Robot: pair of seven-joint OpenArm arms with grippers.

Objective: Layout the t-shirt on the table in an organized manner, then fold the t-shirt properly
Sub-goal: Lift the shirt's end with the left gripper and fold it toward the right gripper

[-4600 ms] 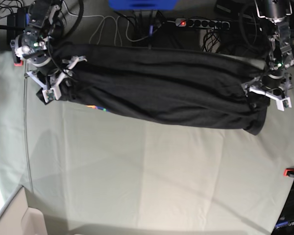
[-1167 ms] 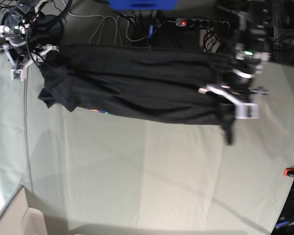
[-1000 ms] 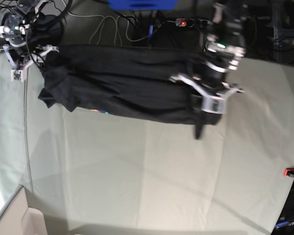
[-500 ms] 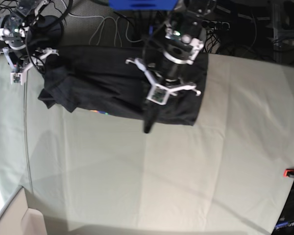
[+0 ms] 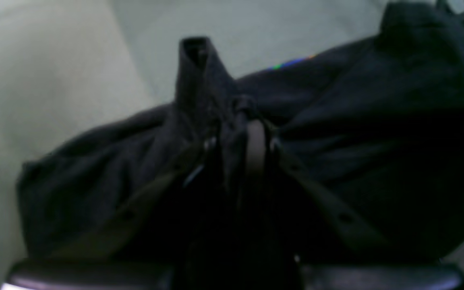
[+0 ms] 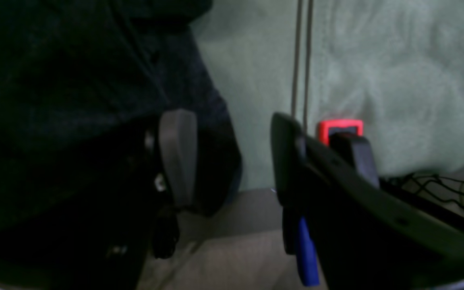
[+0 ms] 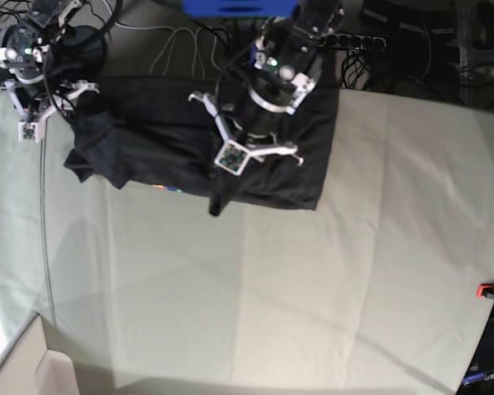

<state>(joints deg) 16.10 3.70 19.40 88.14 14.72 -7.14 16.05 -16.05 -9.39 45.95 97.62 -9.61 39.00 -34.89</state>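
Observation:
I should open my left gripper now, because the lower folds of the gathered fabric touch the cloth at the shirt's middle below my fingers.
The charcoal t-shirt lies bunched along the far edge of the table, its right part doubled over toward the left. My left gripper hangs over the shirt's middle, shut on a gathered ridge of fabric whose tip dangles below it. In the left wrist view the left gripper pinches dark cloth, and a sliver of rainbow print shows. My right gripper stands open at the shirt's far-left end. Its fingers are apart with nothing between them, the shirt beside the left one.
A red clamp grips the table edge just behind my right gripper, and another sits at the right edge. Cables, a power strip and a blue box lie beyond the far edge. A pale box is at bottom left.
My left gripper has carried the shirt's right end leftward across the table, doubling the fabric over itself. The right arm has moved a little aside and opened wider.

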